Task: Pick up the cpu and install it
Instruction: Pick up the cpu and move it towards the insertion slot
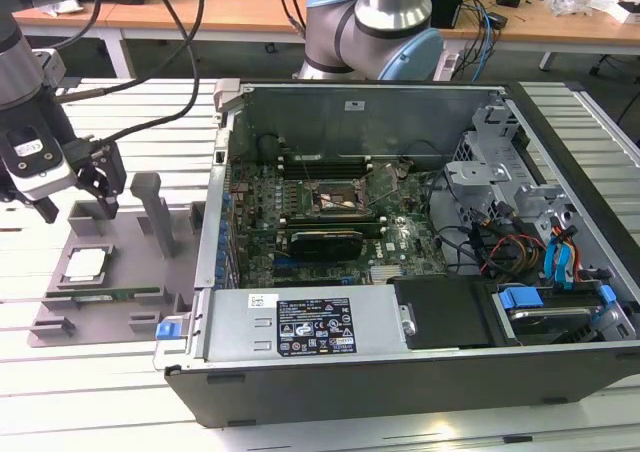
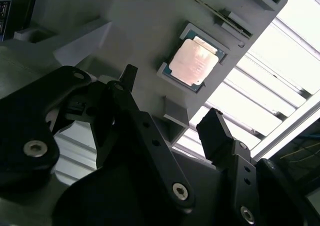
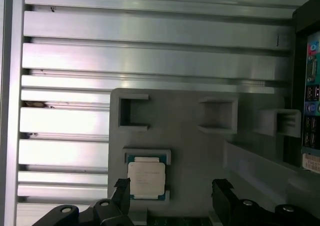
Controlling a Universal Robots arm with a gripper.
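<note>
The raised sides of the holder hug the cpu at opposite ends. My gripper should next grab the open side edges of the cpu to install the cpu (image 1: pixel 85 264).
The cpu (image 1: pixel 85 264), a small square chip with a silver top and green edge, lies flat in a recess of the grey holder plate (image 1: pixel 120 317) at the exterior view's left. It also shows in both wrist views, cpu (image 2: pixel 194 61) and cpu (image 3: pixel 146 178). My gripper (image 1: pixel 77 210) hangs above the plate, a short way over the cpu, open and holding nothing. In the wrist views the gripper (image 2: pixel 172 103) (image 3: pixel 171 188) has its black fingers spread wide, and the cpu sits close to one finger (image 3: pixel 122 188), off to one side of the gap.
An open computer case (image 1: pixel 560 372) fills the middle and the exterior view's right, with the motherboard's black socket (image 1: pixel 338 197) inside. A long green memory stick (image 1: pixel 110 294) lies on the holder plate, which carries upright grey posts (image 1: pixel 150 207). The arm's base (image 1: pixel 375 32) stands behind the case.
</note>
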